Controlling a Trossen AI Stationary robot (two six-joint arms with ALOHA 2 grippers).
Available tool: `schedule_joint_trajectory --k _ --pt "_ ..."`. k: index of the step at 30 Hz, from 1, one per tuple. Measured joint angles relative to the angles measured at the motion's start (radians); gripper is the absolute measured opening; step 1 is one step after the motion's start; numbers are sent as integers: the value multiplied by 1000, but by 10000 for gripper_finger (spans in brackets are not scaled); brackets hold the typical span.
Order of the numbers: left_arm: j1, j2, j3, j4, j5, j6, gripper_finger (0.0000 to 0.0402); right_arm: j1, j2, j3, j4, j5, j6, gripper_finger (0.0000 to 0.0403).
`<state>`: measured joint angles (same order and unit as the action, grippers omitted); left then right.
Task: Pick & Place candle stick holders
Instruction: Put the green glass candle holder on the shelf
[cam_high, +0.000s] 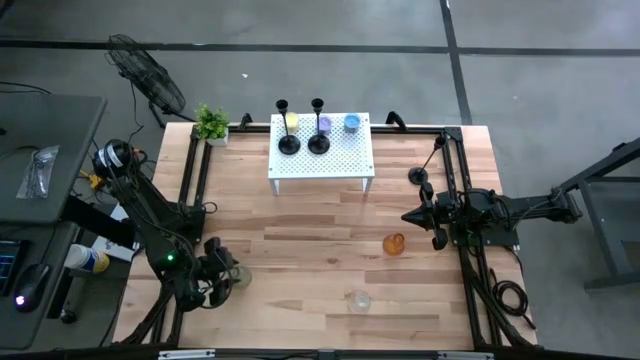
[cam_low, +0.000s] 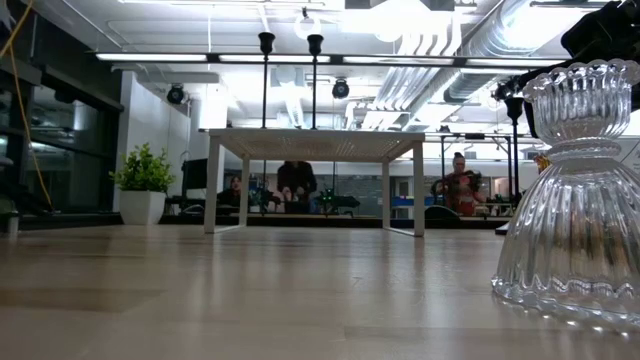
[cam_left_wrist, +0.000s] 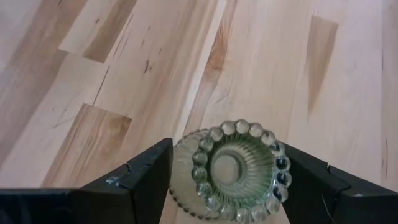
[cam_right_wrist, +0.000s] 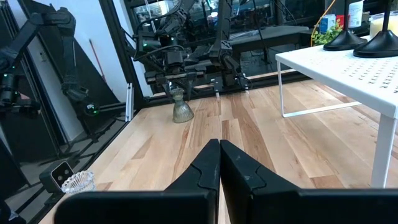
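My left gripper grabs the pale green glass candle holder's body under the beaded rim (cam_high: 241, 277) next, to set it on the white shelf (cam_high: 345, 160).
A pale green glass cup (cam_left_wrist: 236, 171) stands upright on its flared base on the wooden table (cam_high: 320, 220), near the left front. My left gripper (cam_left_wrist: 227, 168) hangs over it, tipped downward and open, one finger on each side of the cup's beaded rim. I see no touch. My right gripper (cam_right_wrist: 219, 163) is shut and level at the table's right side (cam_high: 410, 217), holding nothing. Two black candlesticks (cam_high: 289, 140) (cam_high: 319, 138) and yellow (cam_high: 291, 121), purple (cam_high: 325, 124) and blue (cam_high: 352, 123) cups stand on a white perforated shelf (cam_high: 345, 160).
A third black candlestick (cam_high: 420, 177) stands on the table by the right arm. An amber cup (cam_high: 393, 243) and a clear ribbed glass (cam_high: 358, 299) stand on the table's near half. A small potted plant (cam_high: 211, 124) sits at the far left corner. Black rails (cam_high: 192, 170) line both sides.
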<state>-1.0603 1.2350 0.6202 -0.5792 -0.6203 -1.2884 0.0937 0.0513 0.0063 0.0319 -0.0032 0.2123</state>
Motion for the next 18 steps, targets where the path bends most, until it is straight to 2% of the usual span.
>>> schedule_joint_trajectory --k 7,18 --pt "0 0 0 5 -6 0 237 0 0 0 0 0 0 2" --pt "0 0 0 13 27 0 154 0 0 0 0 0 0 2"
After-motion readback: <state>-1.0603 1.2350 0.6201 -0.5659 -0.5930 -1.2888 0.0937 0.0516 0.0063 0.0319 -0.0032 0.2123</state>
